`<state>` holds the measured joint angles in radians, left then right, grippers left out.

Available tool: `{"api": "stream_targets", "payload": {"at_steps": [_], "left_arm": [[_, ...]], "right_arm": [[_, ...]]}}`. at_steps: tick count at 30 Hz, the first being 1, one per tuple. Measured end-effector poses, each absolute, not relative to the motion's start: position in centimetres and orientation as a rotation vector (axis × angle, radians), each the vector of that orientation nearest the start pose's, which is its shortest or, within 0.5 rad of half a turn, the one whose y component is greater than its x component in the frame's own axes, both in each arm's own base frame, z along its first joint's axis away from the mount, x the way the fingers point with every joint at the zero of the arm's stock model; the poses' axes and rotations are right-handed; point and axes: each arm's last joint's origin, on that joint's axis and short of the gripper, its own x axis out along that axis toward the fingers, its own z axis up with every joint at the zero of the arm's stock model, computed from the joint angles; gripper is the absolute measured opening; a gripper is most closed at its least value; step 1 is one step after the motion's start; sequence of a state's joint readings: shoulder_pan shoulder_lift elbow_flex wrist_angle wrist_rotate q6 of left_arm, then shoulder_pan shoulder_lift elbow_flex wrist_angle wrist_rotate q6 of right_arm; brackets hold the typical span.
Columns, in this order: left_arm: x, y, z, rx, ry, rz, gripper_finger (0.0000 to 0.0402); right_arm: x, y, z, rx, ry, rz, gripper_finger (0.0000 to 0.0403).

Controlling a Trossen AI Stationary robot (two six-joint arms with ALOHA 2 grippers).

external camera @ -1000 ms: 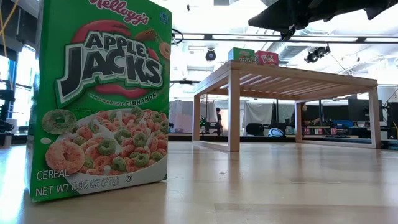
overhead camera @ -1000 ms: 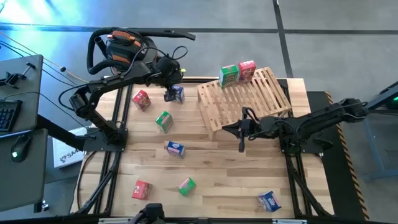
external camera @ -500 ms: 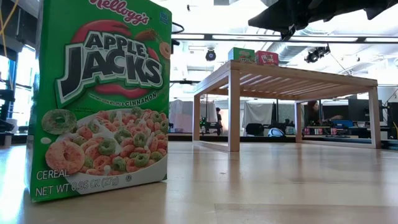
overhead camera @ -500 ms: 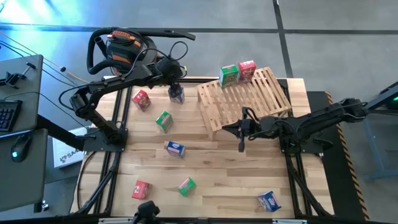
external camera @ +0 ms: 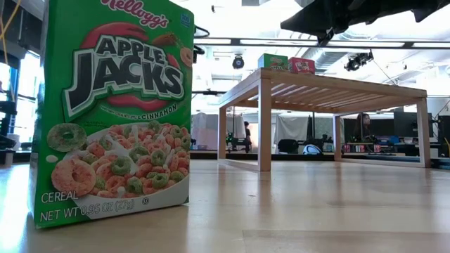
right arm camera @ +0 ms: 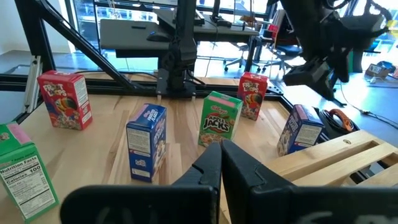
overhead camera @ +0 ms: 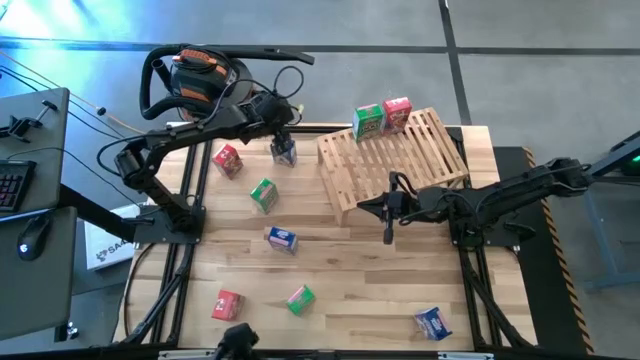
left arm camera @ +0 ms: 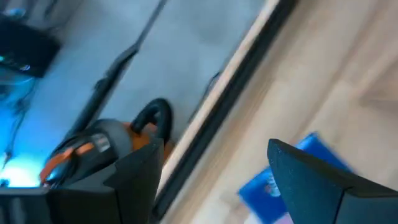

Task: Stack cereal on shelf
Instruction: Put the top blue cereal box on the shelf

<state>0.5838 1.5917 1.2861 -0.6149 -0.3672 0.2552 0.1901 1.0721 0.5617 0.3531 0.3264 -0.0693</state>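
My left gripper picks up the blue cereal box by its pink-striped end next, to stack it on the slatted shelf (overhead camera: 395, 155).
The slatted wooden shelf (overhead camera: 395, 155) stands at the table's far right, with a green cereal box (overhead camera: 368, 121) and a red one (overhead camera: 397, 113) upright on its far edge. Several more boxes stand on the table. My left gripper (overhead camera: 282, 137) hangs open just over a blue box (overhead camera: 285, 153) at the far edge. In the left wrist view that box (left arm camera: 264, 190) shows below and between the fingers, close to one finger (left arm camera: 311, 177). From the right wrist view a gap shows between the left gripper (right arm camera: 309, 76) and the box (right arm camera: 298, 129). My right gripper (overhead camera: 388, 218) waits shut in front of the shelf.
On the table stand a red box (overhead camera: 228, 159), a green box (overhead camera: 264, 194), a blue box (overhead camera: 282, 239), a red box (overhead camera: 227, 304), a green box (overhead camera: 300, 298) and a blue box (overhead camera: 432, 322). An orange and black device (overhead camera: 195, 75) sits behind the far edge.
My left gripper has rolled at the wrist and swung a little toward the table's right, from beside the blue box to over it, staying open. The box stands where it was.
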Motion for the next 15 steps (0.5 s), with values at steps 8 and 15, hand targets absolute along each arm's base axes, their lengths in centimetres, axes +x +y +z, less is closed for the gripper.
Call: {"api": "stream_targets", "payload": {"at_steps": [8, 15], "left_arm": [[27.2, 17.6, 26.6, 0.169, 1.129, 0.207, 0.0278], [27.2, 17.9, 26.2, 0.209, 1.153, 0.187, 0.0278]], "right_arm": [[22.8, 3.4, 25.3, -0.128, 0.156, -0.132, 0.0], [22.8, 3.4, 25.3, -0.152, 0.157, -0.129, 0.0]]}}
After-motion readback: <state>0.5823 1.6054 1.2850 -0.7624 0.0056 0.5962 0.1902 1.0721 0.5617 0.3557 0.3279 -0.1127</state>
